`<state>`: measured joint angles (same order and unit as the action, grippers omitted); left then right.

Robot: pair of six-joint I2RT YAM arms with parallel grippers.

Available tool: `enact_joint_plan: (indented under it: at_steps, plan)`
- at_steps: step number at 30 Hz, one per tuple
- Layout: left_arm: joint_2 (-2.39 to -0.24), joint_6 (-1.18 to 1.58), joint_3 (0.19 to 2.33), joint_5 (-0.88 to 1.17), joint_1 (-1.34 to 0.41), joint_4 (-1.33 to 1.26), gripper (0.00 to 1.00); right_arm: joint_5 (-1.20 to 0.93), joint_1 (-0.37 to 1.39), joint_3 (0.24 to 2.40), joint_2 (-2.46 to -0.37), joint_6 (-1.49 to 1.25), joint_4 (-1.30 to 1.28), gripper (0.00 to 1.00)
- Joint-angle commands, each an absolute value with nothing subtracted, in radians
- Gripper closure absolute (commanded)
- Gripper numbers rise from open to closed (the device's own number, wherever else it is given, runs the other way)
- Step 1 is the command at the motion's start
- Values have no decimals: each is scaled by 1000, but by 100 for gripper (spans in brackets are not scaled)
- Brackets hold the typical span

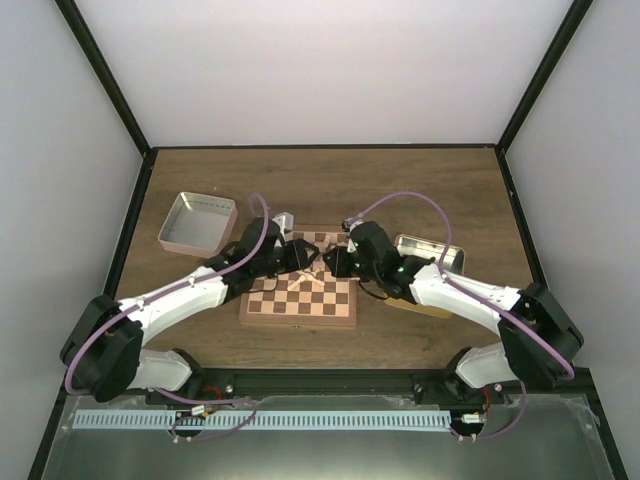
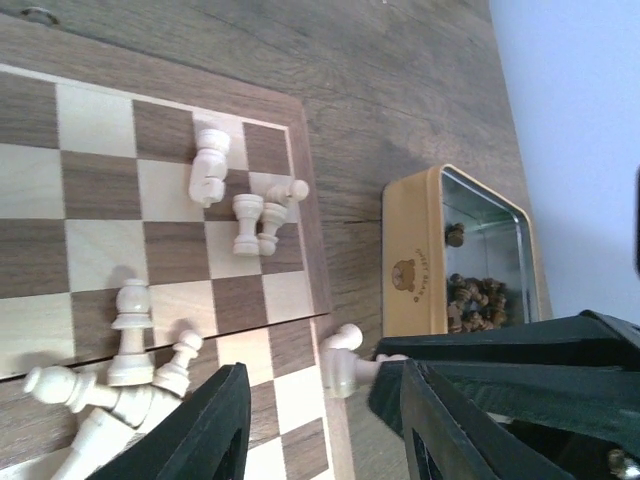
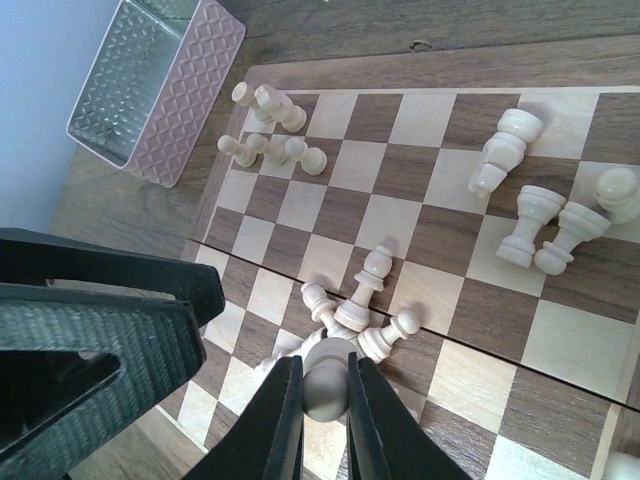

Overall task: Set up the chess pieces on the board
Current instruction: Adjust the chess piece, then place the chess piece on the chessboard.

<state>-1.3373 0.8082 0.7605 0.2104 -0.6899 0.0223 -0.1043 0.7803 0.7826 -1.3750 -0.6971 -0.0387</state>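
Note:
The pawn [image 3: 326, 388] is over heaped pieces, short of the free square beside the corner pieces, so my right gripper should move it about 8 cm outward and about 8 cm to the left next before letting go.
The board [image 1: 300, 302] lies at the table's centre, and both grippers hang over its far rows. In the right wrist view my right gripper [image 3: 326, 400] is shut on a pale pawn [image 3: 326, 388], held well above the board [image 3: 400, 130]. Below it, several pieces [image 3: 362, 305] lie heaped. More chess pieces lie at the far-left corner [image 3: 270, 125] and on the right [image 3: 530, 210]. My left gripper [image 2: 320, 425] stands open with nothing between its fingers. Just beyond it the held pawn [image 2: 345, 365] hangs over the board's squares.
A pink tray [image 1: 197, 222] sits left of the board. A tan tin [image 2: 470, 260] holding dark pieces sits on the right [image 1: 430, 252]. The two grippers [image 1: 318, 258] are almost touching. Grey walls enclose the table.

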Motion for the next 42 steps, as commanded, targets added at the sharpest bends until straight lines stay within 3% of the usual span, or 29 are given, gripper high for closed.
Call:
enact_joint_plan:
  at_steps: [1, 19, 36, 42]
  plan:
    - [-1319, 833, 723, 150, -682, 0, 55, -84, 779, 789, -1378, -724, -26, 91]
    - [-1300, 704, 747, 8, -661, 98, 53, -32, 781, 920, -1556, -664, -177, 91]
    - [-952, 627, 725, -449, -651, 285, 47, 96, 841, 1367, -1890, -503, -387, 91]
    - [-874, 619, 696, -492, -647, 288, 45, 133, 862, 1474, -1993, -412, -406, 90]
